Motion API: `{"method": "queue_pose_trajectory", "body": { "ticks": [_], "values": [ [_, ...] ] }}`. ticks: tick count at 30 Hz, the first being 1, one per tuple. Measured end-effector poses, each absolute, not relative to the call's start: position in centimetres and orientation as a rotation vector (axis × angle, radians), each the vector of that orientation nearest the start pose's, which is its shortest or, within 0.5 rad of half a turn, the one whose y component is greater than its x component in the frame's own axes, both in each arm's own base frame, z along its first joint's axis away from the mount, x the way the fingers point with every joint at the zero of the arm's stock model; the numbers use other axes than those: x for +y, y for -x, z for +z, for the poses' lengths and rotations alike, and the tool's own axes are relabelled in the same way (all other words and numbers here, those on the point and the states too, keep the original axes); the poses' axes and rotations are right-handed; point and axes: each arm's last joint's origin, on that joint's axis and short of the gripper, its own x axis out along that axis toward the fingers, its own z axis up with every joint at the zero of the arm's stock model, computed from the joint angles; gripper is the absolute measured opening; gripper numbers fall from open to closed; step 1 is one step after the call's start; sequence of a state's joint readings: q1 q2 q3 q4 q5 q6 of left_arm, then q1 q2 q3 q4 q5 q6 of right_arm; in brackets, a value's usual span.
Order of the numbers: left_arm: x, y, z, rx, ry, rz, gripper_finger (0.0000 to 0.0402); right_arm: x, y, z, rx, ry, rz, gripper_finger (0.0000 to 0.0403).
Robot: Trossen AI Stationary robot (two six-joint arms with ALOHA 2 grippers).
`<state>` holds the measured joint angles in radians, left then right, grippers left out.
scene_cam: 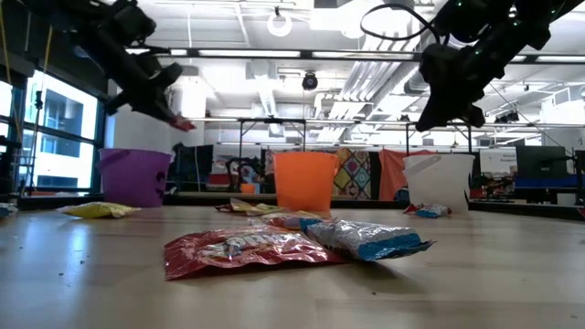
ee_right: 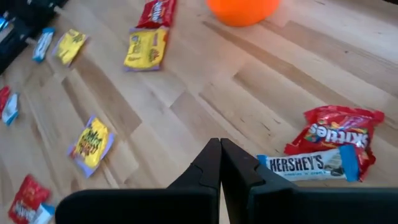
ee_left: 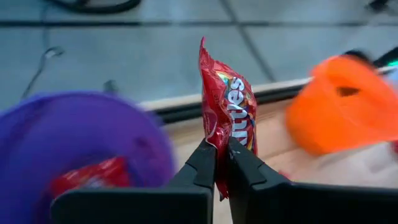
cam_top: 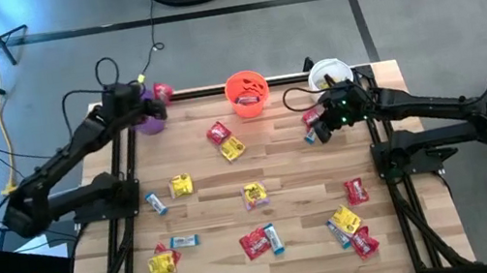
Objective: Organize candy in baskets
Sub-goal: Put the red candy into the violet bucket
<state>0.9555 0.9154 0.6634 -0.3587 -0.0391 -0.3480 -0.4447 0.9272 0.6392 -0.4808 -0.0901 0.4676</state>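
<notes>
The red packet [ee_left: 227, 106] is above and beside the purple bucket's rim [ee_left: 146, 115], so I need to move my left gripper about 6 cm across, over the bucket, and lower it about 10 cm before opening it to let the packet go.
My left gripper [cam_top: 149, 96] hovers at the table's far left, above and beside the purple bucket's rim, shut on a red candy packet [ee_left: 227, 102]. In the left wrist view the purple bucket [ee_left: 68, 143] holds another red packet [ee_left: 93, 177]. The orange bucket [cam_top: 248, 94] and white bucket [cam_top: 330, 74] stand along the far edge. My right gripper [cam_top: 323, 130] is shut and empty, raised above a red packet [ee_right: 339, 132] and a blue-and-white bar [ee_right: 308, 165] lying near the white bucket. Several more candies lie flat across the table. My left gripper pinches the red packet by one end [ee_left: 219, 144] between its two fingers. The rest of the packet sticks out past the fingertips, standing on edge. It is lifted clear of the table, beside the purple bucket's rim [ee_left: 146, 121]. The fingers slant down from the table's left.
Red, yellow and blue-and-white candies lie scattered over the middle and near part of the wooden table [cam_top: 303, 205], with a red and a blue one close to the low camera [scene_cam: 247, 251]. Both arms' frames stand along the table's left and right edges.
</notes>
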Motion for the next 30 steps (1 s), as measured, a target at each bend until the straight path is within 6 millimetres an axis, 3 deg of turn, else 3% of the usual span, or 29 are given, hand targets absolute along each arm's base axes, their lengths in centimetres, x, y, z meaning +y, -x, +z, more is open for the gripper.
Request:
{"method": "queue_pose_trajectory", "body": {
  "ticks": [8,21,30],
  "values": [
    [15.4,-9.5,27.5,0.652,0.611,1.075,0.0001,-7.7,-16.6,23.5,0.648,-0.669,-0.541,0.0000],
    [16.5,-11.1,30.1,0.940,0.670,1.160,0.0001,-7.7,-16.6,23.5,0.644,-0.681,-0.552,0.0000],
    [18.1,-13.2,28.2,1.074,0.662,1.398,0.0005,-7.7,-16.6,23.5,0.647,-0.681,-0.537,0.0000]
  ]
}}
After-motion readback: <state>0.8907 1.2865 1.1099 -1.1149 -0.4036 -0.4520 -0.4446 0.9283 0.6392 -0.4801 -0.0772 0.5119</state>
